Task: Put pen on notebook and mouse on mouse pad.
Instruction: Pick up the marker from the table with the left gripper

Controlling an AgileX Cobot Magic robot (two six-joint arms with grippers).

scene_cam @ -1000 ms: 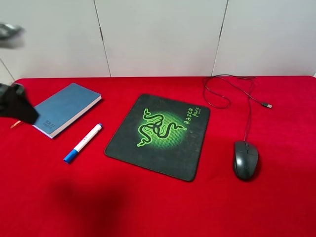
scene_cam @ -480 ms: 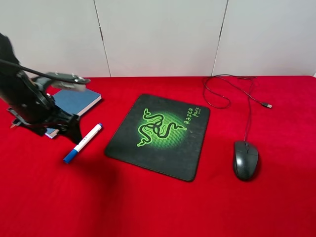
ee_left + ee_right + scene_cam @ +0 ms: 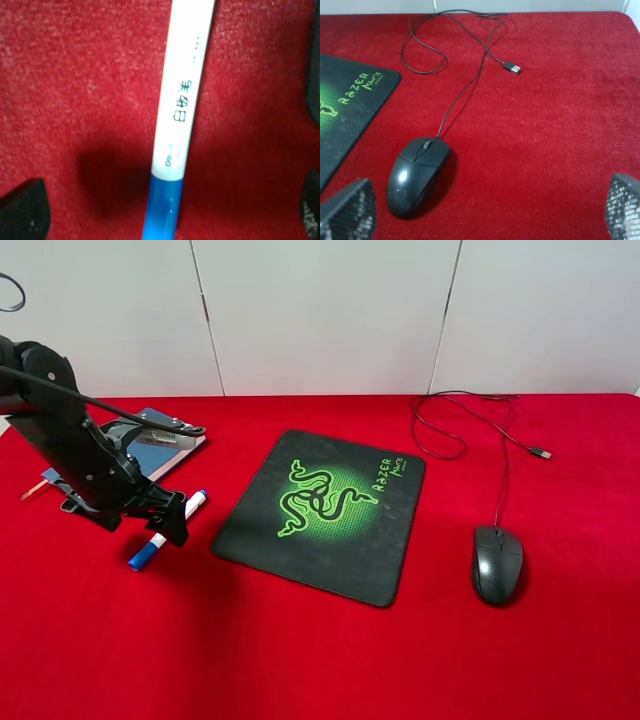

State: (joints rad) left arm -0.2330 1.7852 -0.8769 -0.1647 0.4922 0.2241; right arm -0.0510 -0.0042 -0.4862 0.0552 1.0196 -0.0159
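Observation:
The fingers are still on either side of the blue cap, so my left gripper should lower about 3 cm and move about 2 cm toward the pen's body before closing on the pen's printed white body.
The white pen with a blue cap lies on the red cloth between the notebook and the mouse pad. My left gripper is low over it and open; in the left wrist view the pen runs between the two fingertips, untouched. The arm hides most of the slate-blue notebook. The black mouse rests on the cloth right of the pad. In the right wrist view my right gripper stands open high above the table. That gripper does not show in the high view.
The mouse's thin black cable loops toward the back of the table and ends in a USB plug. A corner of the mouse pad lies beside the mouse. A white panelled wall stands behind the table.
My left arm has swung in from the left edge, passed over the notebook and come down onto the pen. Pen, mouse and pad have not moved.

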